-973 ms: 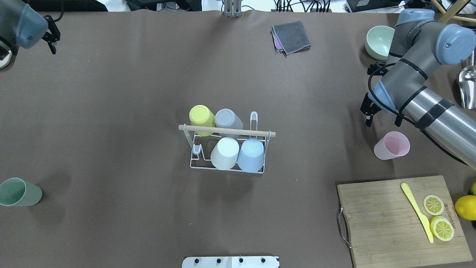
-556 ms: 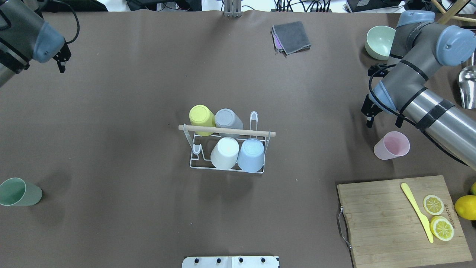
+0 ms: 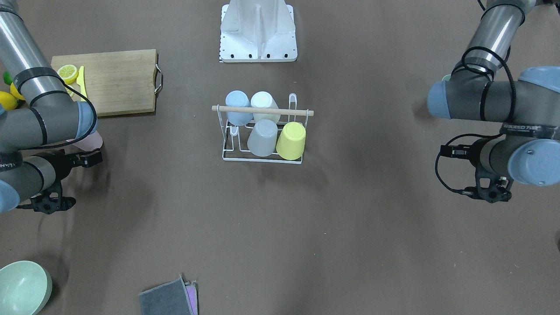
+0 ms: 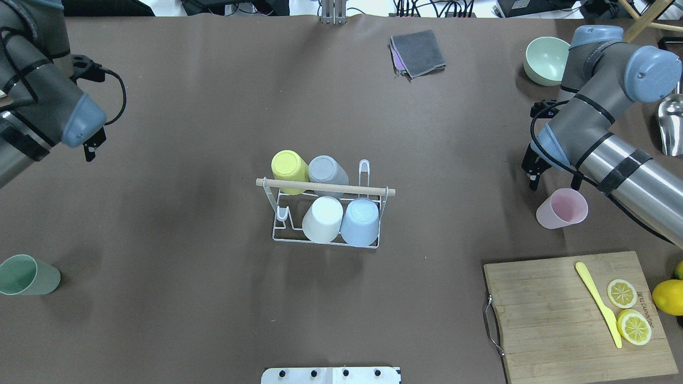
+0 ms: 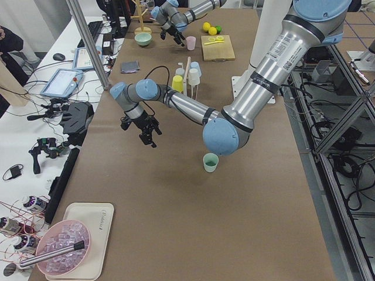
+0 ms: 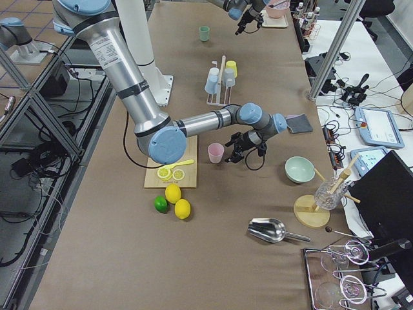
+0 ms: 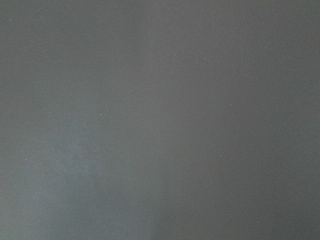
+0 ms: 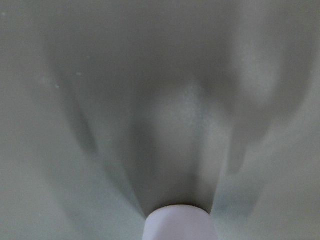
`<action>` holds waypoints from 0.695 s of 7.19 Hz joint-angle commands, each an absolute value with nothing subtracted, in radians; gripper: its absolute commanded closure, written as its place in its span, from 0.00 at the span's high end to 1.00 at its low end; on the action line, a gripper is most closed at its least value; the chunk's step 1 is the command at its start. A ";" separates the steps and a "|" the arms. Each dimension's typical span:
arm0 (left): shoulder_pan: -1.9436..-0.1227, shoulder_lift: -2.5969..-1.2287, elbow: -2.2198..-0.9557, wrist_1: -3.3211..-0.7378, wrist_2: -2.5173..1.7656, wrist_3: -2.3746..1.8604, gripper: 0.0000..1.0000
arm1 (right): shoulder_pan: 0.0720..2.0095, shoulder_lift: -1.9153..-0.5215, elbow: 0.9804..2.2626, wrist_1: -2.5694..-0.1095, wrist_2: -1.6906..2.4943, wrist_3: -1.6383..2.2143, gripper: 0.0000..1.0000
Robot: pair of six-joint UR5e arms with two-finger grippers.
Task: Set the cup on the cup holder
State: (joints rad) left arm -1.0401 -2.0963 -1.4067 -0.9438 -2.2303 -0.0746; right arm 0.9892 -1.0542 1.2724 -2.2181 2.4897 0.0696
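The robot's left gripper needs to pick up the mint green cup next, holding its round body [image 3: 446, 78], to put the cup on the cup holder [image 3: 262, 134].
The white wire cup holder [image 4: 277, 233] with a wooden rod handle stands mid-table and carries a yellow [image 4: 289, 169], a grey, a white and a blue cup upside down; it also shows in the front-facing view [image 3: 227, 155]. A pink cup [image 4: 563, 209] stands upright at the right. My right gripper [image 4: 533, 176] hangs open and empty just behind it; the right wrist view shows only the cup's lower side and base end [image 8: 180, 225]. A green cup [image 4: 26, 274] stands upright at the left edge. My left gripper [image 4: 89, 152] is open and empty, far behind it, over bare table.
A wooden cutting board [image 4: 544, 314] with lemon slices and a yellow knife lies front right, a whole lemon beside it. A pale green bowl [image 4: 544, 58] and a folded grey cloth [image 4: 419, 53] are at the back. A metal scoop is at the right edge.
My left arm has swung from the back-left corner toward the table's front and a little inward. My right gripper has moved slightly closer to the pink cup. The cups have not moved.
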 commanded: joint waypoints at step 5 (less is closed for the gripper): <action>-0.933 -1.936 -1.593 -0.850 -2.227 -0.037 0.98 | 0.954 -1.065 1.264 -2.258 2.490 0.025 0.96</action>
